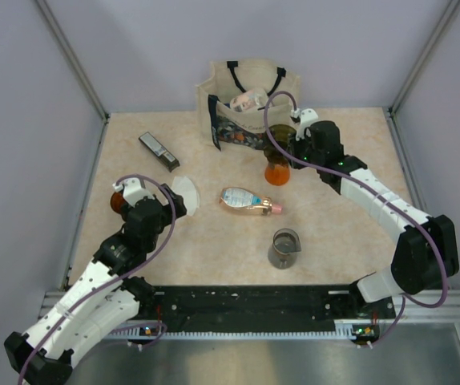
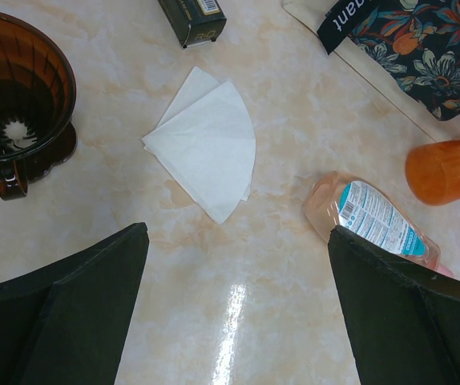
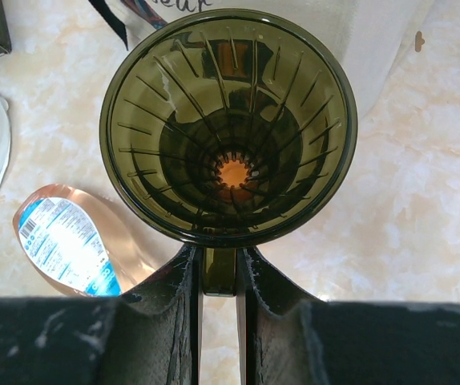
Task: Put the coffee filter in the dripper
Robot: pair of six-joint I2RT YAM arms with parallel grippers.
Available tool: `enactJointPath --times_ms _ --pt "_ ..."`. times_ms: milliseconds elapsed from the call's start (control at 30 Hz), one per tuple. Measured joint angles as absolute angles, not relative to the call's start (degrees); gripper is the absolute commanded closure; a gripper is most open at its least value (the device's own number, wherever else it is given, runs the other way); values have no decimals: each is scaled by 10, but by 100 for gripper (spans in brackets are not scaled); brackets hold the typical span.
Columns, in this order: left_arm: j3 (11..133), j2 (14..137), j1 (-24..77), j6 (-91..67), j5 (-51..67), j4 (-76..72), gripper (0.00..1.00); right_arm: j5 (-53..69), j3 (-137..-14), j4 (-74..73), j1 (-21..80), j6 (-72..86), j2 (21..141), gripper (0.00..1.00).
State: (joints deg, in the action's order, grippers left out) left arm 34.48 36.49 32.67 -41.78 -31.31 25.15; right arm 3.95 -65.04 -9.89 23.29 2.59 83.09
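Note:
The orange cup [image 1: 277,172] shows through the olive-green ribbed dripper's bottom hole, so the dripper would rest on the cup; my right gripper should release it.
The white folded coffee filter [image 2: 206,148] lies flat on the table, also in the top view [image 1: 187,192]. My left gripper [image 2: 238,321] is open and empty, hovering just short of the filter [image 1: 168,204]. A brown glass dripper [image 2: 18,88] stands left of the filter [image 1: 118,200]. My right gripper [image 3: 219,273] [image 1: 298,146] is shut on the handle of an olive-green ribbed dripper [image 3: 228,124] and holds it over an orange cup [image 1: 277,172] near the bag.
A cream tote bag [image 1: 250,100] with a floral pouch stands at the back. A black box [image 1: 158,151] lies at the back left. A pink bottle [image 1: 250,202] lies in the middle. A glass beaker [image 1: 284,247] stands near the front.

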Motion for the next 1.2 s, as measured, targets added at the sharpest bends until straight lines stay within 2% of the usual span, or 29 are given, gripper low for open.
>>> enactJointPath --times_ms 133,500,600,700,733,933,1200 --pt "345 365 326 -418 -313 251 1 39 -650 -99 233 29 831 84" --pt "345 365 326 -418 -313 252 1 35 -650 -98 233 37 828 55" --pt "345 365 326 -418 -313 252 1 35 -650 -98 233 39 826 43" --pt "345 362 326 -418 -313 253 1 33 -650 -98 233 43 823 14" --pt "345 361 326 -418 -313 253 1 32 -650 -98 233 44 822 1" --pt "345 357 326 -419 -313 258 1 30 -649 -98 233 48 794 1" --pt "345 357 326 -423 -308 264 1 43 -626 -90 233 64 696 1"
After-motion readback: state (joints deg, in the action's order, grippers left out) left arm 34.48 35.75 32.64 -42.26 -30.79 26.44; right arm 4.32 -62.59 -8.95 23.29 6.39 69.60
